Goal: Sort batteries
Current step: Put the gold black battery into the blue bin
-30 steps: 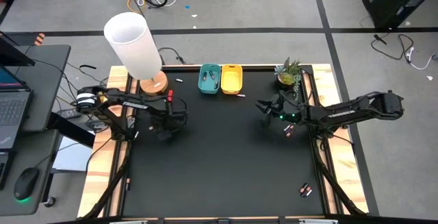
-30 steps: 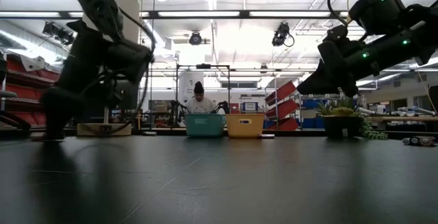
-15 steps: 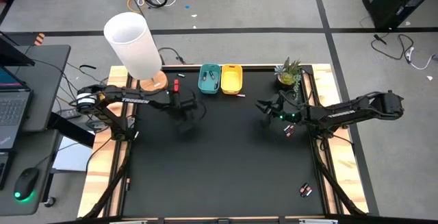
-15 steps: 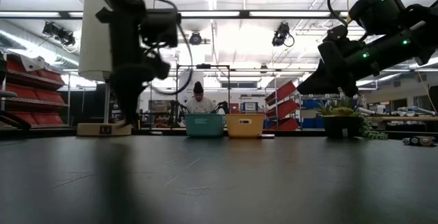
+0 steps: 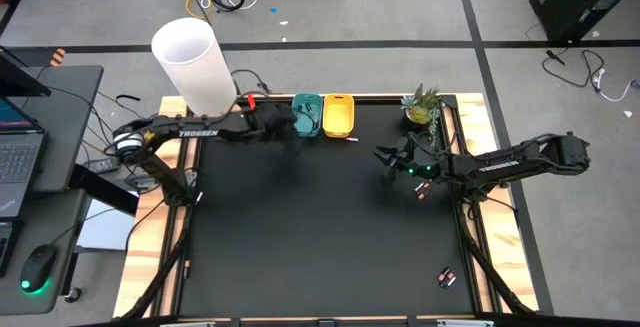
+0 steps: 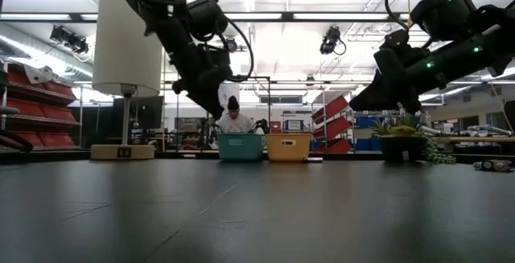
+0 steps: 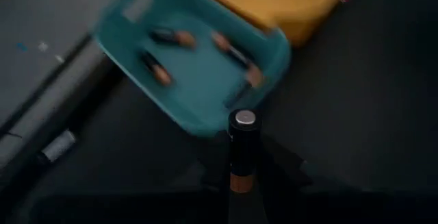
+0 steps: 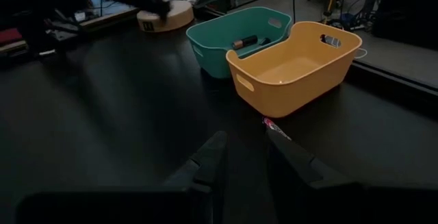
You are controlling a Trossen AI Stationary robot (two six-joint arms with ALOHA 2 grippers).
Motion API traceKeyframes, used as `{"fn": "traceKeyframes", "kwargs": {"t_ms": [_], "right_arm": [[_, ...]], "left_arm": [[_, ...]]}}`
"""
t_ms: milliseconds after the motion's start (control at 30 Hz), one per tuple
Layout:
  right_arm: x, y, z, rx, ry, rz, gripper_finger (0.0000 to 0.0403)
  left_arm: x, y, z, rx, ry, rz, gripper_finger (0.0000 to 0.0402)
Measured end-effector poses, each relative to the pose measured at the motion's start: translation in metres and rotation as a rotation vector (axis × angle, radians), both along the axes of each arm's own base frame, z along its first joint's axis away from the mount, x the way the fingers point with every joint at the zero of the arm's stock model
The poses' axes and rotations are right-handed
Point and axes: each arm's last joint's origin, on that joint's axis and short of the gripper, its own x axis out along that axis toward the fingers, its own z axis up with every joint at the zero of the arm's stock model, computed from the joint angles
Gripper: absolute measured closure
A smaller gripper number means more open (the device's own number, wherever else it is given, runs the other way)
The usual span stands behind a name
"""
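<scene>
I should move the battery toward the bin's rim with my left gripper before I release it, because the battery's silver end (image 7: 245, 117) hangs short of the teal bin's rim (image 7: 205, 129).
My left gripper (image 5: 287, 127) hangs by the left rim of the teal bin (image 5: 306, 114), shut on a black battery (image 7: 243, 138) with a copper-orange band and a silver end. In the left wrist view several black-and-copper batteries (image 7: 171, 38) lie on the teal bin's floor (image 7: 198, 87). The yellow bin (image 5: 338, 114) stands against the teal bin's right side. A small pinkish battery (image 8: 274, 125) lies on the table before the yellow bin (image 8: 294, 70). My right gripper (image 8: 243, 157) waits open above the table's right half (image 5: 385, 155), with nothing between its fingers. My left gripper pinches the battery between its two fingers, at the copper-banded end (image 7: 239, 181). The battery sticks up from between the fingers, and its silver end (image 7: 244, 118) points back toward the wrist camera. The fingers slant down toward the far edge. The battery is lifted clear, just short of the teal bin's rim.
A white lamp (image 5: 195, 67) on a wooden base stands at the far left corner, behind my left arm. A potted plant (image 5: 422, 107) stands at the far right. More batteries lie near the right edge (image 5: 422, 192) and the near right corner (image 5: 447, 278). The table's middle is bare black mat.
My left gripper has gone up from low over the table's left side and toward the far edge and right, up to the teal bin. It has tipped from pointing steeply down to a slant. It stays shut on the battery.
</scene>
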Motion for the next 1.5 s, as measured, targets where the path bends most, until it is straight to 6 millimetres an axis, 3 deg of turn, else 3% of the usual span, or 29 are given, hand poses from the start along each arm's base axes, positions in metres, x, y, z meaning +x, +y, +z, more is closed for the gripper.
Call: {"fn": "traceKeyframes", "kwargs": {"t_ms": [267, 500, 1033, 1500], "right_arm": [[0.0, 0.0, -0.001, 0.0, 0.007, -0.001, 0.0315], [0.0, -0.001, -0.001, -0.001, 0.007, -0.008, 0.0315], [-0.001, -0.002, -0.001, 0.0, 0.014, -0.016, 0.0315], [-0.001, -0.003, -0.001, -0.008, 0.019, -0.022, 0.0315]], "left_arm": [[-0.006, 0.041, 0.012, 0.107, -0.159, 0.096, 0.0339], [-0.007, 0.061, 0.009, 0.12, -0.226, 0.121, 0.0339], [0.021, 0.078, -0.027, 0.172, -0.337, 0.132, 0.0268], [0.023, 0.074, -0.017, 0.186, -0.403, 0.104, 0.0264]]}}
